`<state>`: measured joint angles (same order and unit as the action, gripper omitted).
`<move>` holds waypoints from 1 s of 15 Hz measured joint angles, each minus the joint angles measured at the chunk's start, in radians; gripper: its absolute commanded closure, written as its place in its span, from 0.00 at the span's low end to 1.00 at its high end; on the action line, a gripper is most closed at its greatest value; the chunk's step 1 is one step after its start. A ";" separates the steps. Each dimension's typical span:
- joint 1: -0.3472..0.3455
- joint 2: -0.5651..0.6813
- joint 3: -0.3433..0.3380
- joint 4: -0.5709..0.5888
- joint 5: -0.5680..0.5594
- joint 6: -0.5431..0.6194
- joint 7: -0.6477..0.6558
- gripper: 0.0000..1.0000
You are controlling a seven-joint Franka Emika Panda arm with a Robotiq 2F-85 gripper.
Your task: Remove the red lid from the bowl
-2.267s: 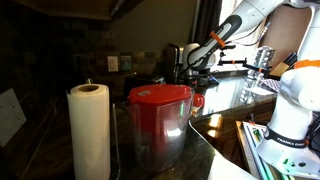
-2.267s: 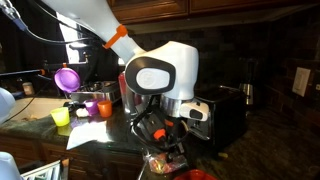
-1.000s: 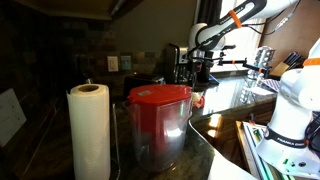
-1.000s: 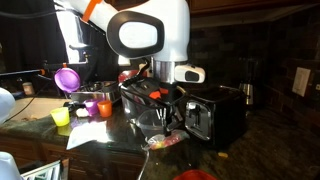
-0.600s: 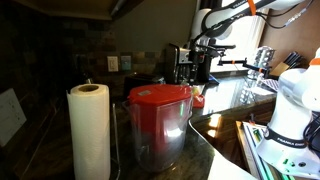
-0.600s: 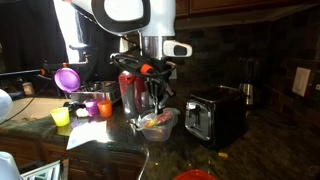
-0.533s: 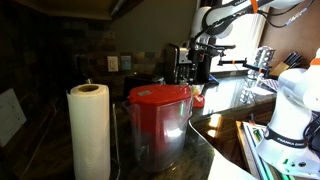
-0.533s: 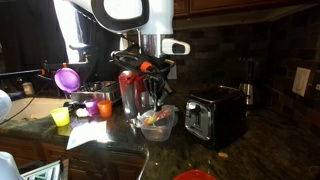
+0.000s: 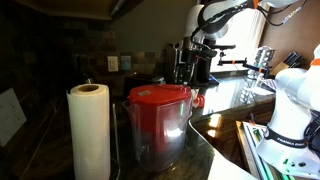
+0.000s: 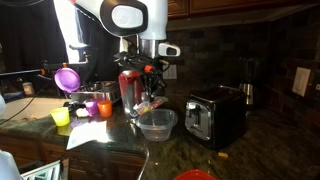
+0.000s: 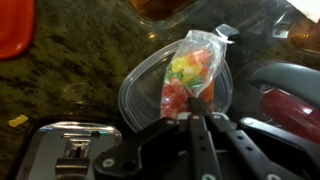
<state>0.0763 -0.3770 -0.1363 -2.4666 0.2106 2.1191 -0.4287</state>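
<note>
The gripper should keep holding the candy bag and lower it about 6 cm toward the bowl (image 11: 135,85) before letting go, because the bag's crinkled end sticks out past the bowl's rim.
My gripper (image 11: 193,108) is shut on a clear plastic bag of coloured candy (image 11: 190,75). The bag hangs just above a clear plastic bowl (image 11: 135,85) on the dark stone counter. In an exterior view the gripper (image 10: 150,92) holds the bag (image 10: 147,104) over the bowl (image 10: 158,127). No lid sits on the bowl. A glossy red-orange piece (image 11: 12,25) lies on the counter, cut off by the frame edge. I cannot tell whether it is the red lid. A red disc (image 10: 200,175) shows at the bottom edge of an exterior view.
A silver toaster (image 10: 215,115) stands beside the bowl and shows in the wrist view (image 11: 75,150). A red appliance (image 10: 130,90) stands behind the bowl. Purple (image 10: 67,78), orange (image 10: 103,107) and yellow (image 10: 60,116) cups stand nearby. A red-topped clear pitcher (image 9: 158,120) and a paper towel roll (image 9: 88,130) are close to an exterior camera.
The arm has swung over to the bowl and risen. The bag was held lower and off to the side a second ago and now hangs above the bowl in the shut gripper.
</note>
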 measured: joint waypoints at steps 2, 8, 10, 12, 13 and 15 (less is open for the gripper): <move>0.015 0.037 0.001 0.011 0.022 0.024 -0.026 1.00; 0.021 0.158 0.003 0.059 0.070 0.065 -0.100 1.00; 0.021 0.191 0.005 0.073 0.080 0.066 -0.116 1.00; 0.019 0.220 0.008 0.086 0.081 0.066 -0.126 1.00; 0.017 0.232 0.012 0.091 0.081 0.067 -0.128 0.95; 0.012 0.252 0.018 0.101 0.081 0.071 -0.129 0.70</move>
<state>0.0884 -0.1245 -0.1183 -2.3652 0.2918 2.1900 -0.5581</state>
